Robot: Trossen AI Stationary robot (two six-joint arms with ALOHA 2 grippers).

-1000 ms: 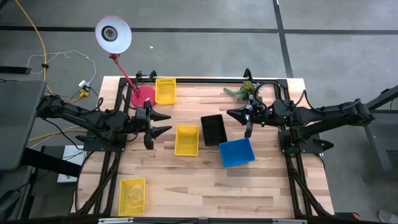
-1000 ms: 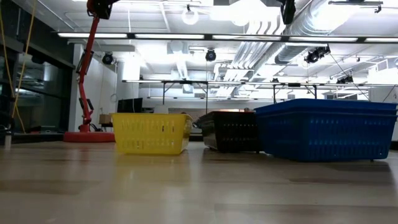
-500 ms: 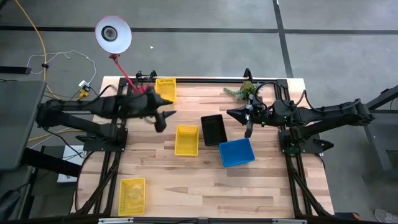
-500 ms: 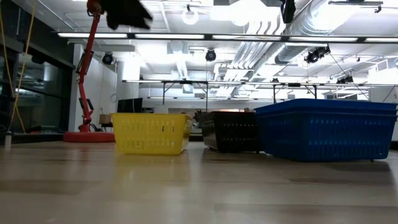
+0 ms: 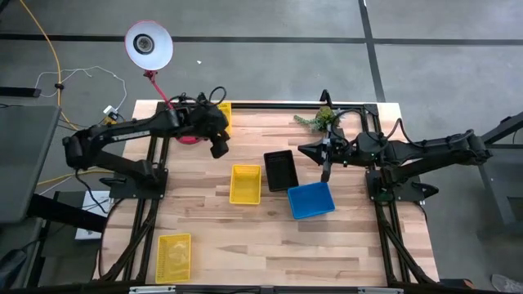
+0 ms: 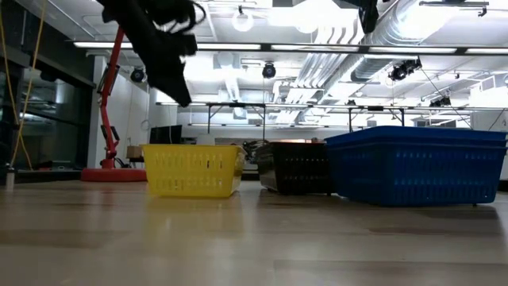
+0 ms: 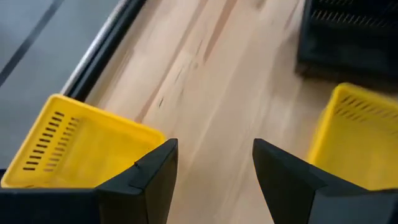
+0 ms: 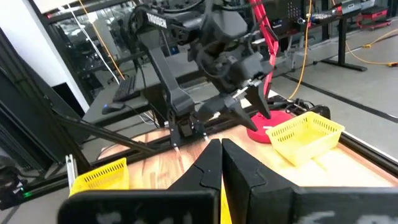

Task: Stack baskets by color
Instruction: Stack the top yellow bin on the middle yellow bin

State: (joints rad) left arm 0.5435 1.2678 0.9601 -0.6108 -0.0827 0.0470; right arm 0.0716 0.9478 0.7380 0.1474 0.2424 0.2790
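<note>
My left gripper pinches the far yellow basket by its thin rim (image 5: 230, 118) (image 7: 115, 114) next, since the basket's open body spreads wider than the gripper's fingers.
Yellow baskets rest on their bases at the far left (image 5: 219, 114), in the middle (image 5: 245, 184) and at the near left (image 5: 173, 257). A black basket (image 5: 280, 170) and a blue basket (image 5: 311, 200) sit right of the middle one. My left gripper (image 5: 219, 149) hangs open above the bare wood, slanting down between the far yellow basket (image 7: 81, 149) and the middle one (image 7: 357, 146); it touches nothing. My right gripper (image 5: 326, 163) stays shut and level in the air, over the table beyond the blue basket, holding nothing.
A red lamp stands with its round base (image 5: 188, 131) at the far left, just beside the far yellow basket, its head (image 5: 148, 45) beyond the table edge. A small green plant (image 5: 319, 121) lies at the far edge. Bare wood stretches along the near side.
My left arm has swung toward the table's far edge, to the far yellow basket. Its gripper has tipped from level to slanting down and has sunk a lot, staying open. The baskets have not moved.
</note>
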